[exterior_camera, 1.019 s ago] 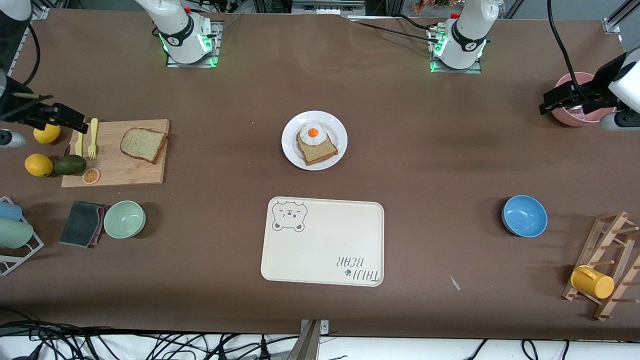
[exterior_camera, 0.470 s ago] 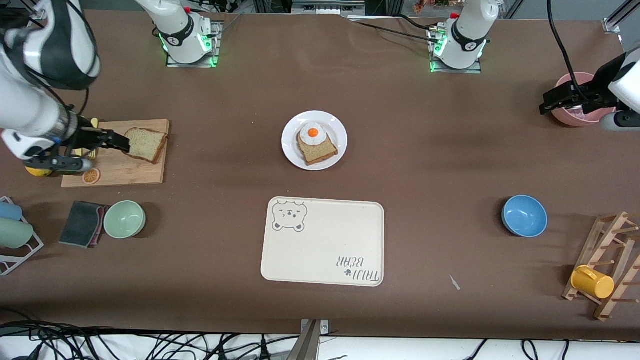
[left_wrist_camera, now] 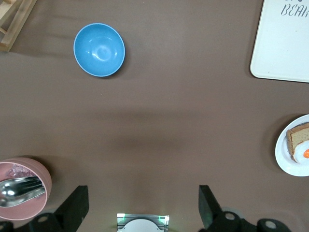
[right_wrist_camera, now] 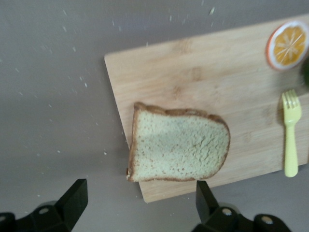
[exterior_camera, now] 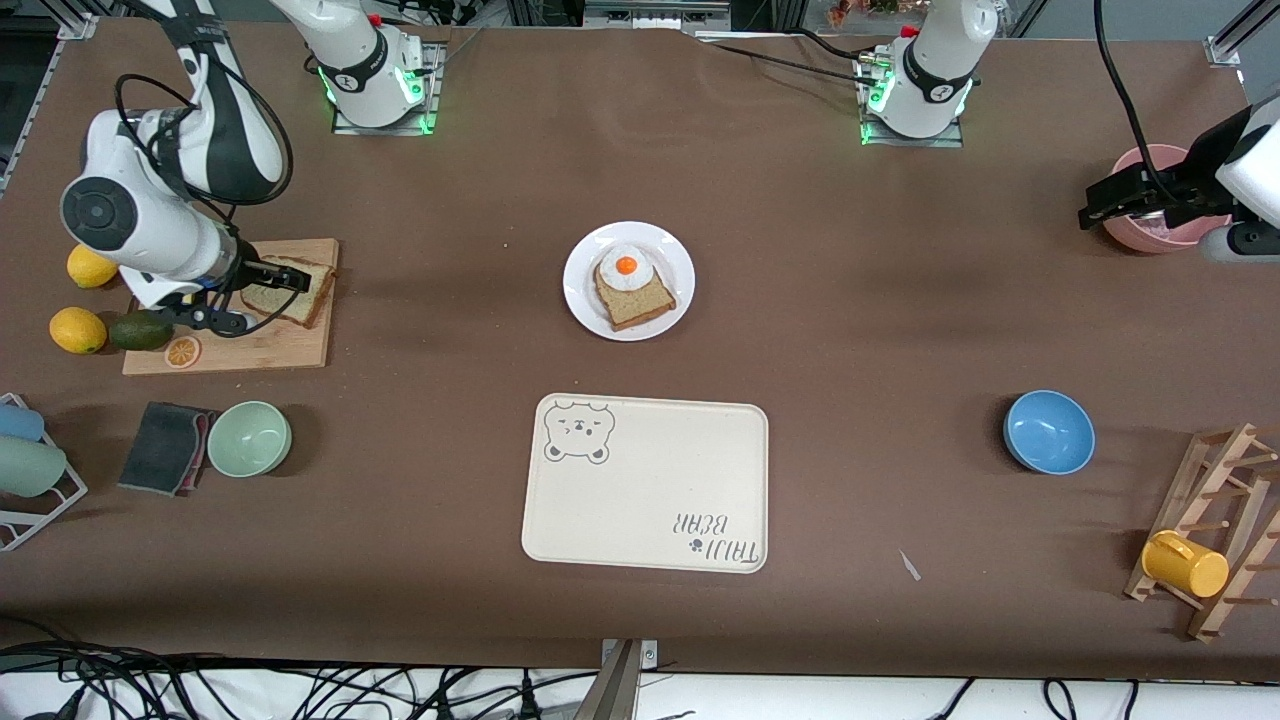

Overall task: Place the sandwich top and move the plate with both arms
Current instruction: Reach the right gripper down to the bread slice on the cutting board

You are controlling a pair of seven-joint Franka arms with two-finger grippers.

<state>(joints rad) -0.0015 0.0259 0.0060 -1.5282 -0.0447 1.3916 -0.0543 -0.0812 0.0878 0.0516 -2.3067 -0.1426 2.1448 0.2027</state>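
Note:
The right gripper grabs the sandwich top by its thin crust edge next, to place it on the white plate.
The sandwich top is a bare tan bread slice with a brown crust, lying on a wooden cutting board at the right arm's end of the table. My right gripper is open and empty, low over the slice's end. In the right wrist view the sandwich top lies just ahead of the open right gripper. The white plate sits mid-table and holds a bread slice with a fried egg. My left gripper is open and empty and waits over a pink bowl.
A cream bear-printed tray lies nearer the camera than the plate. A blue bowl and a wooden rack with a yellow cup are at the left arm's end. Lemons, an avocado, an orange slice, a fork, a green bowl and a dark cloth surround the board.
My right arm has swung in from the table's end, and its gripper has moved over the cutting board to the bread slice. The left arm has not moved.

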